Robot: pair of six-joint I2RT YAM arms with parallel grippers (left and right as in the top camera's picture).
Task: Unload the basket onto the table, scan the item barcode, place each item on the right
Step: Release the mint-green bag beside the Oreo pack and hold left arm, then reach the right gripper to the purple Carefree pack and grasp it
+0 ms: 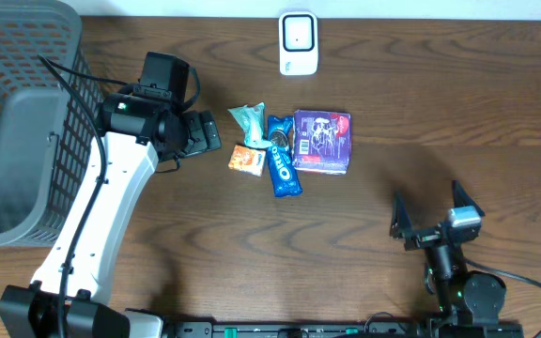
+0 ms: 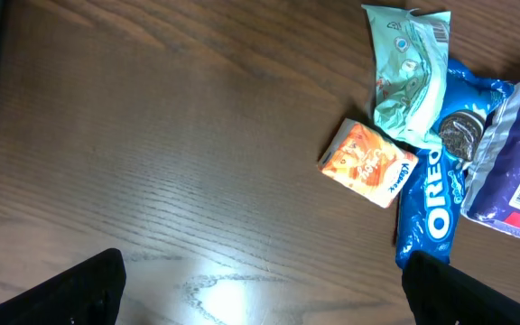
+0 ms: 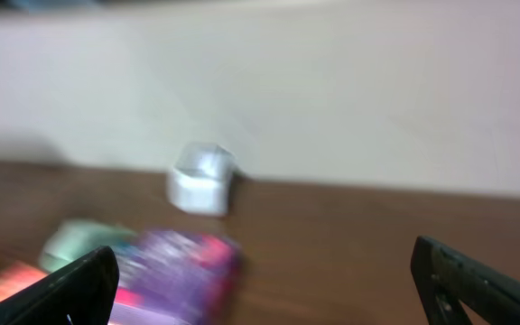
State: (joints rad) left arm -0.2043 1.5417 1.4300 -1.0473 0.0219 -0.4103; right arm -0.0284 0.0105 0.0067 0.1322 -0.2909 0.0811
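Note:
Next, my right gripper takes hold of the purple pack by its red-marked edge [image 1: 343, 140] [image 3: 219, 268], opposite the barcode, leaving the barcode uncovered for the scan.
A white barcode scanner [image 1: 299, 42] stands at the table's back edge. In front of it lies a cluster of items: a green packet [image 1: 250, 122], an orange packet [image 1: 247, 159], a blue Oreo pack [image 1: 283, 160] and a purple pack [image 1: 323, 141]. My left gripper [image 1: 205, 133] hovers open just left of the cluster, holding nothing. The left wrist view shows bare wood between its fingers [image 2: 79, 289], with the orange packet [image 2: 368, 162] and Oreo pack [image 2: 436, 203] ahead on the right. My right gripper [image 1: 432, 211] stands open and unloaded near the front right. Its blurred view shows the scanner [image 3: 201, 178] and purple pack [image 3: 174, 271].
A large grey mesh basket [image 1: 17, 122] fills the table's left side, close behind the left arm. A pale wall [image 3: 332, 90] rises behind the scanner. Bare wood lies between the item cluster and the right gripper.

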